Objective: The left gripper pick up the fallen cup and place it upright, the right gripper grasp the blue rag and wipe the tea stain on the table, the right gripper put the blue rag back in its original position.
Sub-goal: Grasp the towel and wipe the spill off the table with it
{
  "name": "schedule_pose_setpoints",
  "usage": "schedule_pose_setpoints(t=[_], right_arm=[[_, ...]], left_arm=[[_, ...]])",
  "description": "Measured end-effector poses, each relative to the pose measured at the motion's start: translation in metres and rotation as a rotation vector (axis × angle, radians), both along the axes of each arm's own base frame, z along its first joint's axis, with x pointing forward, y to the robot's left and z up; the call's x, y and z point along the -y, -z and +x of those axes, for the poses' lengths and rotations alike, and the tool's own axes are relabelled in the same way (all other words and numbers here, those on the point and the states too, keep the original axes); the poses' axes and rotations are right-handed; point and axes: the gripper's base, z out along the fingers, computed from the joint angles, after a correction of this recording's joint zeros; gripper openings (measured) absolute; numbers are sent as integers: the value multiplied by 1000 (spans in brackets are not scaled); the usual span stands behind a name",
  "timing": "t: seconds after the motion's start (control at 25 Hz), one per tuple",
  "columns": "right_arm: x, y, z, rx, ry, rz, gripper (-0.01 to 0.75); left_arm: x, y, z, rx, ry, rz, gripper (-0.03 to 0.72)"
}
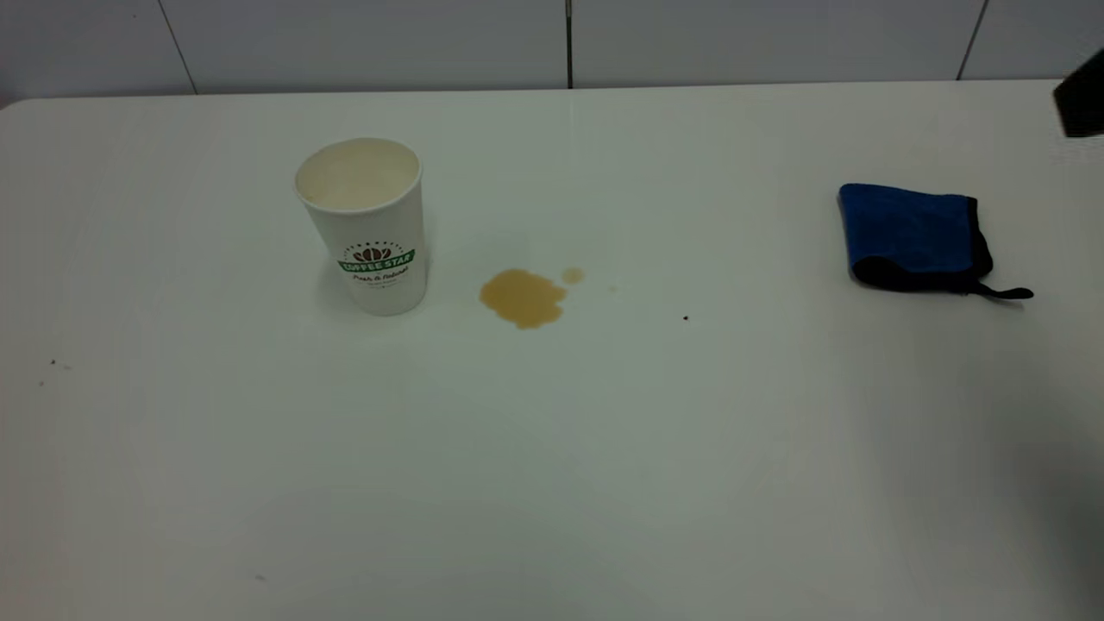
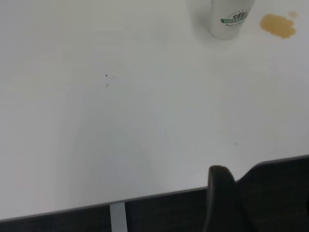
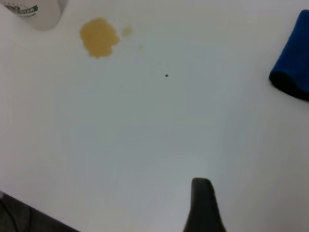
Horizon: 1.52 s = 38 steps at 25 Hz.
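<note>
The tea stain (image 1: 522, 297) needs to be wiped off the table, so the right gripper will next grab the blue rag by its folded middle (image 1: 913, 233).
The white paper cup (image 1: 366, 226) with the green logo stands upright left of centre on the white table (image 1: 552, 448), and its lower part shows in the left wrist view (image 2: 231, 21). The amber tea stain (image 1: 522, 297) lies just right of the cup, with a small drop (image 1: 573, 275) beside it. The blue rag (image 1: 916, 237) lies folded at the right, its black loop trailing right. A dark part of my left gripper (image 2: 221, 200) hangs beyond the table's edge, far from the cup. My right wrist (image 3: 203, 205) view shows bare table between the stain (image 3: 99, 36) and the rag (image 3: 293, 60).
A dark blurred shape (image 1: 1082, 97) cuts in at the right edge of the exterior view, above the rag. Tiny dark specks (image 1: 686, 317) dot the tabletop. A grey panelled wall (image 1: 569, 39) runs behind the table's far edge. The table's edge (image 2: 145, 197) crosses the left wrist view.
</note>
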Motion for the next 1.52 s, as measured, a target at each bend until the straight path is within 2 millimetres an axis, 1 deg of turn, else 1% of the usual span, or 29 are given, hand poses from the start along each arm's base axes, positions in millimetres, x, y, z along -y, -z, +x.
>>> schedule_pose_setpoints(t=[0.04,0.2,0.4,0.6,0.64,0.84,0.92,1.04,1.2,1.4,1.52], right_arm=[[0,3,10,-6,1,4,590],[3,25,47,-68,20,19,590],[10,61,85,-117,83,-13,590],[18,92,126,-115,122,-62,590],[20,101,133,-122,120,-72,590],[20,135,170,-105,104,-130,590],[20,145,184,-88,101,-148,590],[21,163,200,-78,94,-170,590],[24,186,216,-66,74,-208,590],[29,213,226,-46,38,-297,590],[31,224,228,-43,42,-330,587]], left_arm=[[0,0,0,0,0,0,443],[0,0,0,0,0,0,443],[0,0,0,0,-1,-1,443],[0,0,0,0,-1,-1,443],[0,0,0,0,-1,-1,443],[0,0,0,0,-1,-1,443],[0,0,0,0,-1,-1,443],[0,0,0,0,-1,-1,443],[0,0,0,0,-1,-1,443],[0,0,0,0,-1,-1,443],[0,0,0,0,-1,-1,443]])
